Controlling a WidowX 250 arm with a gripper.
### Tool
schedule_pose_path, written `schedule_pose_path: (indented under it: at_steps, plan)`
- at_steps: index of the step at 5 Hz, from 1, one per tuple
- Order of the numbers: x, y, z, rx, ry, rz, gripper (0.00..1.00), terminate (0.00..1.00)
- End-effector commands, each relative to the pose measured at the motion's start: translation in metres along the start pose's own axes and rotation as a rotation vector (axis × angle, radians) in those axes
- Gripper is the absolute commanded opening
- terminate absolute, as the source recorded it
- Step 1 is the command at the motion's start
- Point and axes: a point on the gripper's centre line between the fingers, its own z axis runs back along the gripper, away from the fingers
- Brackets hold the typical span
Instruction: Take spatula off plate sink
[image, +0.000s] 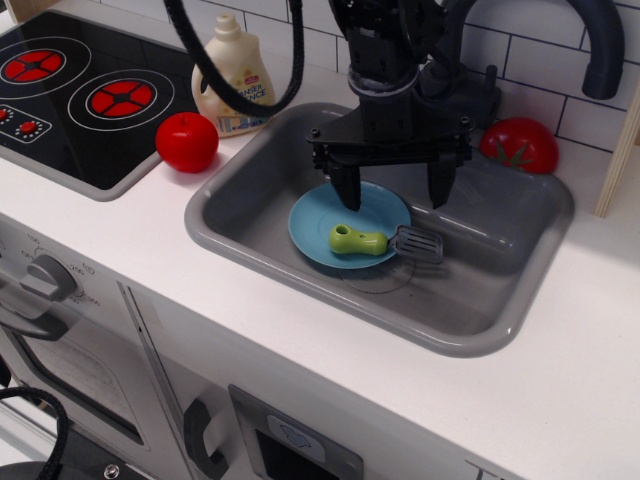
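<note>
The spatula needs to come off the light-blue plate (320, 222), so my gripper will grab it by its lime-green handle (362, 242) next.
The spatula (380, 241) lies across the right edge of the light-blue plate (320, 222), its lime-green handle on the plate and its grey slotted blade hanging over onto the sink floor. The plate sits in the left half of the grey sink (505, 325). My gripper (394, 194) hangs above the plate's far side, fingers pointing down and spread wide. It is open and empty, just behind and above the spatula, not touching it.
A red tomato-like ball (186, 141) and a cream bottle (234, 78) stand left of the sink. A red tomato (520, 144) sits at the back right rim. A dark faucet (590, 40) arches behind. The black stovetop (75, 95) lies at the far left.
</note>
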Motion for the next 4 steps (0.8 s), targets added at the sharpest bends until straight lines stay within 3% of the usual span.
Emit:
schedule_pose_path:
  at_steps: [1, 2, 3, 4]
  plan:
    - [0.000, 0.000, 0.000, 0.000, 0.000, 0.000, 1.00, 0.00]
    - [0.002, 0.005, -0.007, 0.034, 0.059, -0.261, 1.00, 0.00]
    - [0.000, 0.017, -0.013, 0.008, 0.118, -0.507, 1.00, 0.00]
    - [0.002, 0.021, -0.020, 0.004, 0.138, -0.761, 1.00, 0.00]
